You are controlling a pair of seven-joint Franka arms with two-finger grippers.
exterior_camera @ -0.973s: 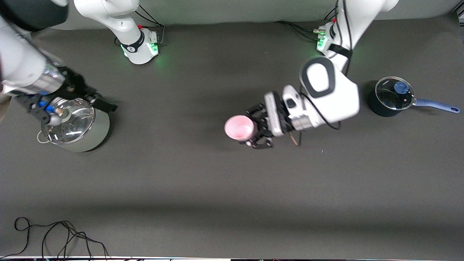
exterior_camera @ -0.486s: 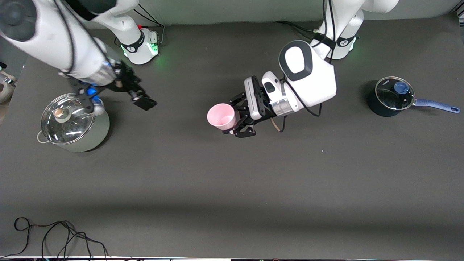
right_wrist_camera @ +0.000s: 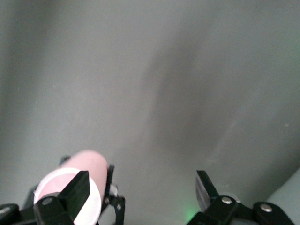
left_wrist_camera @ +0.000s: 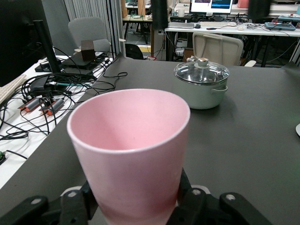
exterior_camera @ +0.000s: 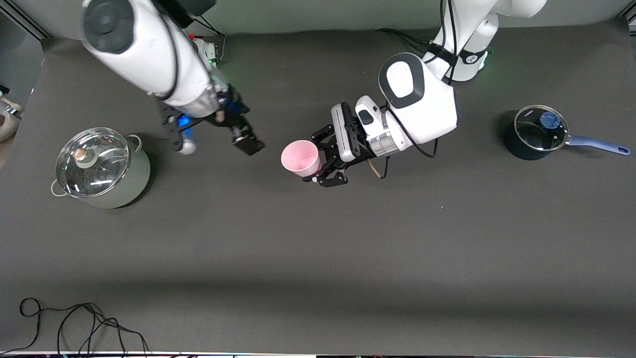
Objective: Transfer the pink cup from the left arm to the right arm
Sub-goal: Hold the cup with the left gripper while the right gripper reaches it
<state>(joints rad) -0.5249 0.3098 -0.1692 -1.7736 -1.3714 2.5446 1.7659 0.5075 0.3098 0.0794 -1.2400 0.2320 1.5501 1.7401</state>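
Note:
The right gripper grabs the pink cup by its open rim (exterior_camera: 284, 156) (right_wrist_camera: 99, 197) next, since my left gripper's fingers already cover the base of the cup.
The pink cup (exterior_camera: 299, 156) is held off the table, upright over the table's middle with its mouth facing up. My left gripper (exterior_camera: 318, 159) is shut on its base. In the left wrist view the cup (left_wrist_camera: 129, 150) fills the middle between the black linkage fingers (left_wrist_camera: 70, 206). My right gripper (exterior_camera: 216, 143) is wide open and empty, in the air beside the cup's mouth, a short gap away. In the right wrist view the cup (right_wrist_camera: 89, 169) shows partly hidden by one of the gripper's (right_wrist_camera: 140, 183) fingers (right_wrist_camera: 72, 191).
A grey-green pot with a glass lid (exterior_camera: 99, 169) stands at the right arm's end and also shows in the left wrist view (left_wrist_camera: 201, 84). A dark saucepan with a glass lid and blue handle (exterior_camera: 537, 132) stands at the left arm's end. Loose cable (exterior_camera: 74, 323) lies near the front edge.
My right gripper has left the spot over the grey-green pot and swung to beside the cup. My left gripper has carried the cup a little toward the right arm's end.

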